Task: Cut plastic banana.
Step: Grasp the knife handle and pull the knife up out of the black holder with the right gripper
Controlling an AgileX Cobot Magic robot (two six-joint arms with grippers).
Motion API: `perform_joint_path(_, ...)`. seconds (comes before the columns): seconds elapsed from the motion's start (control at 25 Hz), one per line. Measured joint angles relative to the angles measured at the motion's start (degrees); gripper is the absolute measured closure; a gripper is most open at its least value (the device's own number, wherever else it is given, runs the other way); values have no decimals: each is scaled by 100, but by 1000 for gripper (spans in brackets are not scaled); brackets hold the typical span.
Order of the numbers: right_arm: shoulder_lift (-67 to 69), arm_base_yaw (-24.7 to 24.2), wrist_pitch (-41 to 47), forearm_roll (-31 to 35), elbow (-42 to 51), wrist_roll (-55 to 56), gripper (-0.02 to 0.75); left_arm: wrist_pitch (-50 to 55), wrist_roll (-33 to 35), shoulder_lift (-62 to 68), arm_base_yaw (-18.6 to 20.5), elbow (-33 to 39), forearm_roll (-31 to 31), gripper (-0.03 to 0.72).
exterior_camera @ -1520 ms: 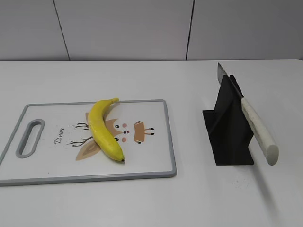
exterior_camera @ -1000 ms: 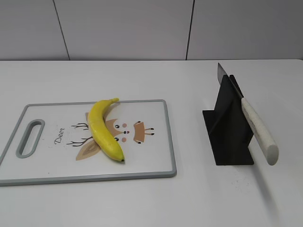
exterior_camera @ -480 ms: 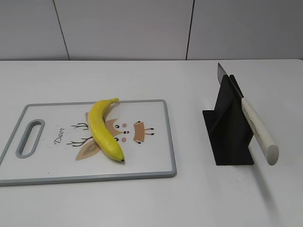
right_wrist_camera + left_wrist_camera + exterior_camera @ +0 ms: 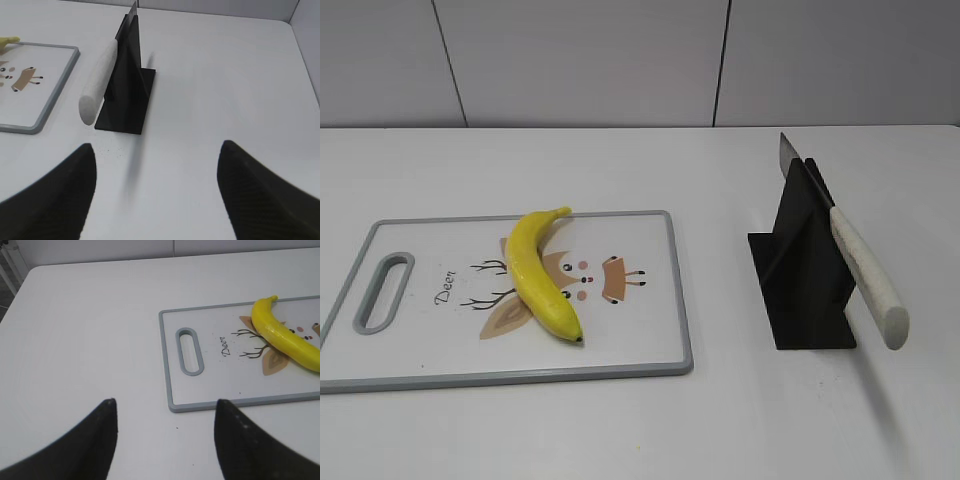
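I need to grab the knife by its cream handle [image 4: 868,276] with my right gripper next, since the bare blade [image 4: 788,153] pokes out beyond the black stand.
The yellow plastic banana [image 4: 540,274] lies whole on a white cutting board [image 4: 640,330] with a grey rim and a deer picture. It also shows in the left wrist view [image 4: 280,335]. A knife [image 4: 865,275] with a cream handle rests slanted in a black stand [image 4: 800,270], handle toward the front; it shows in the right wrist view [image 4: 97,82]. My left gripper [image 4: 163,402] is open and empty, over bare table near the board's handle corner. My right gripper [image 4: 157,150] is open and empty, short of the stand. Neither gripper shows in the exterior view.
The board [image 4: 210,395] has a grey slot handle [image 4: 190,351] at its left end. The white table [image 4: 720,420] ends at a grey panelled wall behind. The table's left edge [image 4: 15,290] and right edge [image 4: 300,45] show in the wrist views.
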Motion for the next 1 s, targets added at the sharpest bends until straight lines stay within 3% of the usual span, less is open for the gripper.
perform_joint_path(0.32,1156,0,238,0,-727,0,147,0,0,0,0,0,0,112)
perform_joint_path(0.64,3136,0,1143,0,-1640,0,147,0,0,0,0,0,0,115)
perform_joint_path(1.0,4951,13,1400,510,-2120,11,147,0,0,0,0,0,0,115)
